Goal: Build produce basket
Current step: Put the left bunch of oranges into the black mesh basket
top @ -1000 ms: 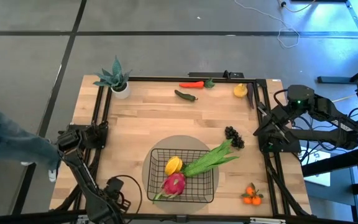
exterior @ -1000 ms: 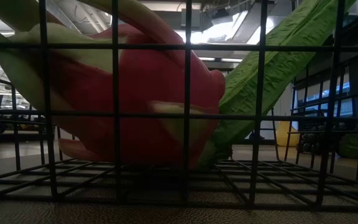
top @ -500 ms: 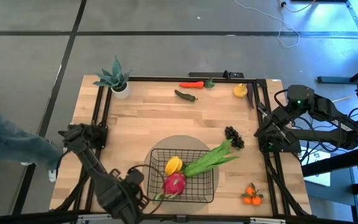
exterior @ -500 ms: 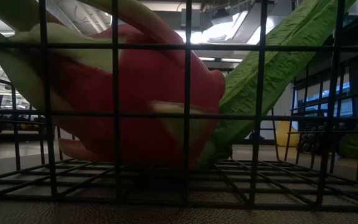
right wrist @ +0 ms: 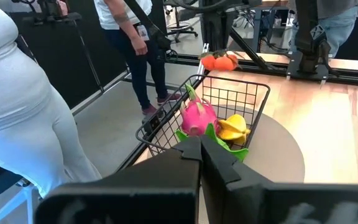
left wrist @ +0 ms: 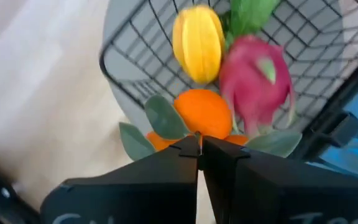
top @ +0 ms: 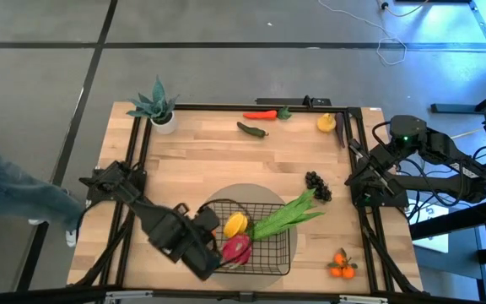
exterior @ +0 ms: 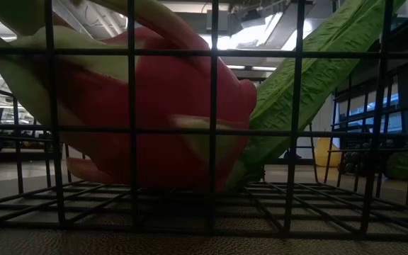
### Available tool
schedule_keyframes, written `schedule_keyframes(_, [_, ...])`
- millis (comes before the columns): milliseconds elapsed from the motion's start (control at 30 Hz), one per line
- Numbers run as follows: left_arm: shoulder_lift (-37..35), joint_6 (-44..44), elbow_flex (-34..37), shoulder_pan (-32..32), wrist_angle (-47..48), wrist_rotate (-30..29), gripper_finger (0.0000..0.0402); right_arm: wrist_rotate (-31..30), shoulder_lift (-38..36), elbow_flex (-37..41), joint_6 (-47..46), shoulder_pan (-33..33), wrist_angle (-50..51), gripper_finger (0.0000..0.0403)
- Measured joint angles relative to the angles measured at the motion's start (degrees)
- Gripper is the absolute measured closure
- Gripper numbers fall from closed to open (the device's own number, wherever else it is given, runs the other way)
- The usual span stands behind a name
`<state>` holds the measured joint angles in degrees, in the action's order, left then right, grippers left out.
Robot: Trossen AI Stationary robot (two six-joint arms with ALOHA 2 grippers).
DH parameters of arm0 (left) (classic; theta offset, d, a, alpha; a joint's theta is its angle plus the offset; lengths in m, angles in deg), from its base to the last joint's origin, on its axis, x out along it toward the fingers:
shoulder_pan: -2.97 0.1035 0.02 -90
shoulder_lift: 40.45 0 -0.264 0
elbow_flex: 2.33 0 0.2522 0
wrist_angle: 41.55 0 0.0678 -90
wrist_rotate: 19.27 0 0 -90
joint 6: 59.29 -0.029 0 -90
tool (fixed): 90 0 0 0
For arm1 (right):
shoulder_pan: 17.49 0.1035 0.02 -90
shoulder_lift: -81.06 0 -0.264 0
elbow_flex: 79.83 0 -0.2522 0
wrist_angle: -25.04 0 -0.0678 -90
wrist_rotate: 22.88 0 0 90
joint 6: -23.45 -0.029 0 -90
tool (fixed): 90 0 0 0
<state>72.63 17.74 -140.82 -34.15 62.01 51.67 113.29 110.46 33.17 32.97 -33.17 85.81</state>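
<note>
My left gripper is holding the orange cluster and needs to lower it about 10 cm and move it about 6 cm farther over the basket before it's time to let go. The orange cluster's leaves and fruit still hang above the basket's rim.
The black wire basket sits on a round grey mat and holds a pink dragon fruit, a yellow star fruit and long green stalks that lean over its right rim. My left gripper hovers at the basket's near-left corner, shut on a cluster of small oranges with green leaves. A second orange cluster and dark grapes lie on the table to the basket's right. My right gripper waits shut at the table's right edge. My left gripper pinches the orange cluster at its top, among the leaves; the fingertips themselves hide the exact spot. The fingers slant down from above. The oranges hang below them, lifted clear over the basket's rim.
A red chili, a green pepper and a yellow pear lie near the far edge, with a potted spiky plant at the far-left corner. A person's leg shows left of the table; people stand beyond the near edge.
My left arm has swung from the table's near-left corner rightward and a little toward the far edge, and now reaches the basket's near-left corner. The fruit in the basket has not moved.
</note>
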Motion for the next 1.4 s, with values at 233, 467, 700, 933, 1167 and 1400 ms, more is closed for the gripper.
schedule_keyframes(233, [1.2, -12.5, 1.5, 6.0, -7.1, -1.2, 0.0401, 0.0, 0.0, 0.0, 0.2, 0.0, 0.0, 0.0402])
schedule_keyframes(467, [2.4, -16.1, 7.2, 8.3, -11.3, 4.1, 0.0401, 0.0, 0.0, 0.0, 0.0, 0.0, 0.4, 0.0402])
schedule_keyframes(700, [2.6, -15.7, 10.5, 8.7, -13.9, 4.8, 0.0401, 0.0, 0.0, 0.0, 0.0, 0.0, 1.4, 0.0402])
schedule_keyframes(933, [2.7, -14.1, 14.7, 9.3, -13.9, 5.5, 0.0402, 0.0, 0.0, 0.0, 0.1, 0.0, 1.3, 0.0402])
schedule_keyframes(1167, [2.6, -12.6, 16.4, 10.2, -14.7, 7.9, 0.0402, 0.0, 0.0, 0.0, 0.2, 0.0, 1.3, 0.0402])
schedule_keyframes(1400, [2.6, -11.7, 17.4, 11.7, -14.6, 9.9, 0.0385, 0.0, 0.0, 0.0, 0.2, 0.0, 1.3, 0.0402])
